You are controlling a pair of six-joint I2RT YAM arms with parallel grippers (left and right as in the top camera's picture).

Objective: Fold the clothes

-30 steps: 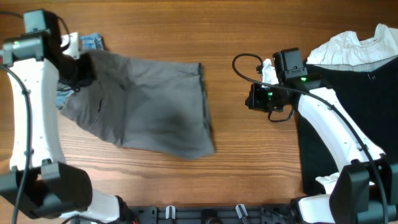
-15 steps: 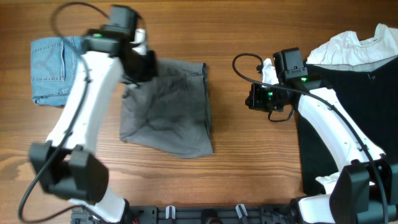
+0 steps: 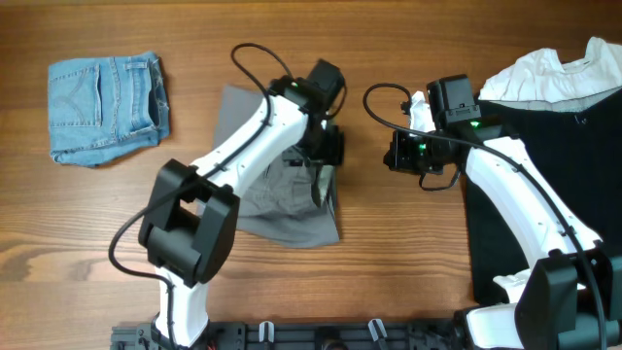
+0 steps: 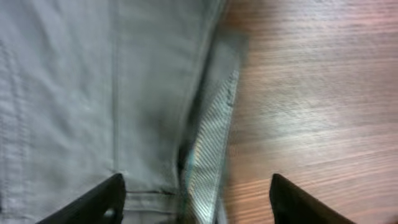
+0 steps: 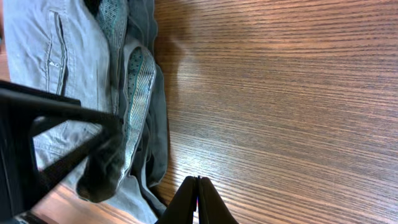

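Observation:
The edge (image 3: 326, 192) of the grey shorts beside the striped lining (image 3: 320, 185) is still bunched, but my left gripper should leave it next and move across to the opposite side of the shorts.
The clothes, grey shorts (image 3: 272, 209), lie folded over on themselves in the middle of the wooden table. My left gripper (image 3: 328, 148) hovers over their right edge. In the left wrist view it (image 4: 196, 182) stands open, its fingertips (image 4: 115, 186) apart, with grey cloth (image 4: 93, 93) and a strip of pale striped lining (image 4: 214, 143) below. Nothing is gripped. My right gripper (image 3: 394, 156) waits just right of the shorts, shut on nothing above bare wood (image 5: 198, 185). The right wrist view shows the bunched edge of the shorts (image 5: 74, 62).
Folded light-blue denim shorts (image 3: 107, 107) lie at the far left. A black garment (image 3: 544, 194) covers the right side, with a white cloth (image 3: 559, 73) at its top. Bare wood lies between the grey shorts and the right arm.
My left arm swept from the far left to the right, carrying the left half of the shorts over onto the right half. Its gripper then opened and let the cloth go. The right arm stayed still.

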